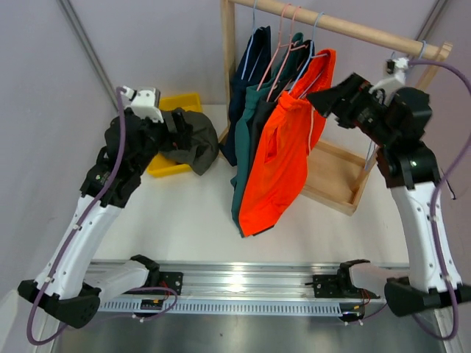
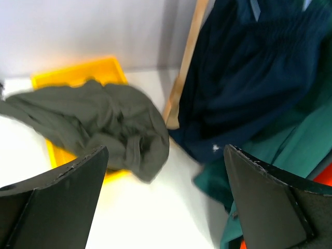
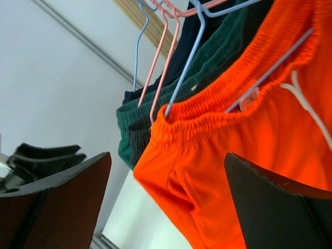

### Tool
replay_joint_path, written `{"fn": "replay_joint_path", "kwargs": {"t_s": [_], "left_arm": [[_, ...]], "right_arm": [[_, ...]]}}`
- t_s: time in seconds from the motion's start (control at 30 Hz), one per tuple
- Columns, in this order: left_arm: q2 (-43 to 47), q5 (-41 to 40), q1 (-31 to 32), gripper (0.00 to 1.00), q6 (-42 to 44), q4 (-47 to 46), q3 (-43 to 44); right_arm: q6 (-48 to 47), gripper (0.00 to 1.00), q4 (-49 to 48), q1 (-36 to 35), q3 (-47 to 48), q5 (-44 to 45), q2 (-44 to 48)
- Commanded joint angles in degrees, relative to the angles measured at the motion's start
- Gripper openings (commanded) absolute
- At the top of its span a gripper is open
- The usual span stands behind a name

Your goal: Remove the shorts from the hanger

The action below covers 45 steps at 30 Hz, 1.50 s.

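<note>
The shorts need to stay free to slip off. My right gripper should next grip the blue hanger's side wire [image 1: 302, 72] [image 3: 183, 74] above the orange waistband.
Orange shorts [image 1: 283, 158] hang frontmost on a blue hanger [image 3: 182, 67] from the wooden rail [image 1: 346, 26]. Behind them hang black shorts [image 3: 139, 136], teal shorts [image 1: 249, 132] and navy shorts [image 1: 246, 66]. The olive shorts [image 1: 193, 140] lie heaped over the yellow bin [image 1: 178, 103]; they also show in the left wrist view [image 2: 104, 124]. My left gripper [image 1: 180, 125] is open and empty just above the olive heap. My right gripper [image 1: 324, 99] is open and empty, close to the orange waistband [image 3: 223, 98], not touching it.
The wooden rack has an upright post [image 1: 229, 51] at the left and a tray base [image 1: 338, 176] on the white table [image 1: 191, 213]. A metal rail [image 1: 243, 283] runs along the near edge.
</note>
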<state>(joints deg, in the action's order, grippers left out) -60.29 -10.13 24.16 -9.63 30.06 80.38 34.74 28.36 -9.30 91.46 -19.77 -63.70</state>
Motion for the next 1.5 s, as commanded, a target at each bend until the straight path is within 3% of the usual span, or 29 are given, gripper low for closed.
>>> {"fn": "replay_joint_path", "kwargs": {"t_s": [0.0, 0.23, 0.47, 0.57, 0.63, 0.8, 0.9, 0.97, 1.03, 1.47], "left_arm": [[1.83, 1.77, 0.80, 1.00, -2.15, -1.06, -4.87], [7.46, 2.57, 0.89, 1.00, -2.15, -1.42, -9.89], [9.84, 4.07, 0.89, 0.99, -2.33, -1.76, -12.44], [9.84, 3.02, 0.89, 0.99, -1.36, -1.59, -12.53], [9.76, 2.57, 0.89, 0.99, -0.83, -1.24, -12.27], [10.19, 2.22, 0.89, 0.99, -0.39, -0.53, -11.91], [10.72, 1.78, 0.89, 0.99, 0.05, -0.45, -12.17], [11.16, 1.43, 0.89, 0.99, 0.22, -0.01, -12.44], [11.60, 1.25, 0.89, 0.99, 0.31, 0.17, -13.05], [12.22, 7.58, 1.24, 0.99, -1.53, -1.41, -13.06]], "right_arm": [[-0.72, 0.99, -5.50, -2.83, 5.73, 1.22, -5.63], [-1.78, 0.99, -7.18, -3.71, 14.96, 5.52, -18.54], [-2.49, 0.98, -10.16, -4.06, 16.91, 9.39, -22.07], [-1.26, 0.93, -11.74, -4.58, 15.95, 9.75, -22.87], [-1.25, 0.83, -12.98, -5.55, 15.06, 10.71, -23.83], [-1.26, 0.72, -14.29, -9.06, 14.28, 13.61, -25.85], [-1.52, 0.56, -14.47, -10.82, 14.10, 15.37, -26.47], [-1.87, 0.34, -14.30, -11.35, 13.92, 16.78, -26.82], [-1.96, 0.00, -13.69, -11.88, 14.09, 18.61, -26.48], [-6.61, 0.00, -7.54, -13.37, 17.25, 24.69, -19.45]]}}
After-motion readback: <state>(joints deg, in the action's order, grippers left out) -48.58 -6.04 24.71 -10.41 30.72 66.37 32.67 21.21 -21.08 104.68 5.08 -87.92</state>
